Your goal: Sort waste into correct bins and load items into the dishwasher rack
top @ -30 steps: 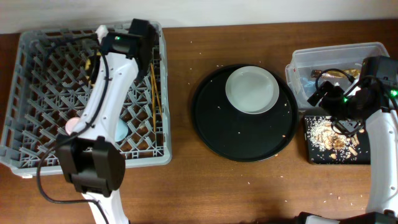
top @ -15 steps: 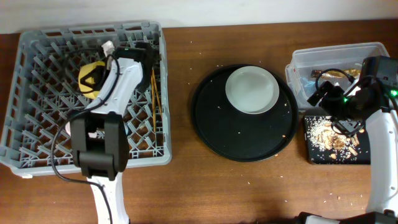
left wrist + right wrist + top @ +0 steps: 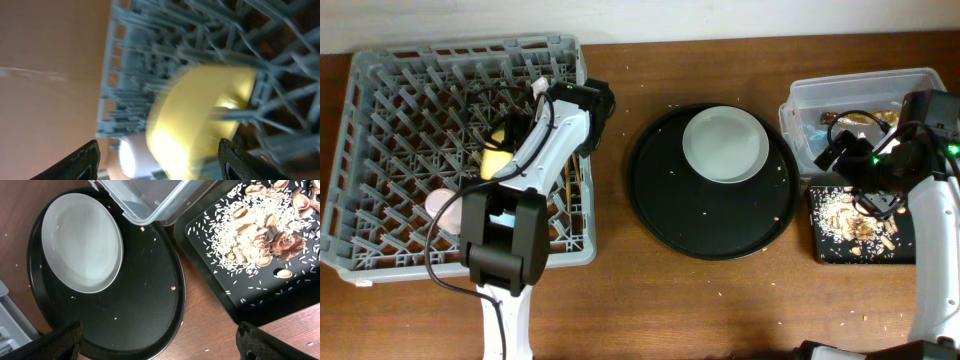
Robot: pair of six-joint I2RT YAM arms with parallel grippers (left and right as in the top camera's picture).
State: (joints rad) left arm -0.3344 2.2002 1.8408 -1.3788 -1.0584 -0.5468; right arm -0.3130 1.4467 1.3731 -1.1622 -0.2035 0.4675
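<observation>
The pale plate (image 3: 724, 145) will be held by my left gripper next, by its rim on the rack side. The plate's opposite edge then stays free to load into the dishwasher rack.
The yellow bowl (image 3: 499, 156) lies in the grey dishwasher rack (image 3: 380, 100), beside my left arm (image 3: 555, 140). In the left wrist view the bowl (image 3: 200, 110) is blurred, just beyond my open left gripper (image 3: 159, 160), which holds nothing. A pink cup (image 3: 440, 203) sits in the rack, and the chopsticks (image 3: 574, 172) lie along its right side. The pale plate (image 3: 724, 145) rests on the round black tray (image 3: 710, 225). My right gripper (image 3: 160, 345) is open and empty above that tray's edge (image 3: 180, 295). The plate (image 3: 82, 242) lies to its upper left.
A clear tub (image 3: 800, 100) holding a shiny wrapper (image 3: 842, 120) stands at the far right. The small black tray (image 3: 825, 245) in front of it holds rice and nut shells (image 3: 255, 230). Crumbs are scattered over the wooden table (image 3: 620, 300).
My left gripper was shut on the yellow bowl above the rack and has opened. The bowl now lies lower in the rack, and the arm has swung right. The right arm has not moved.
</observation>
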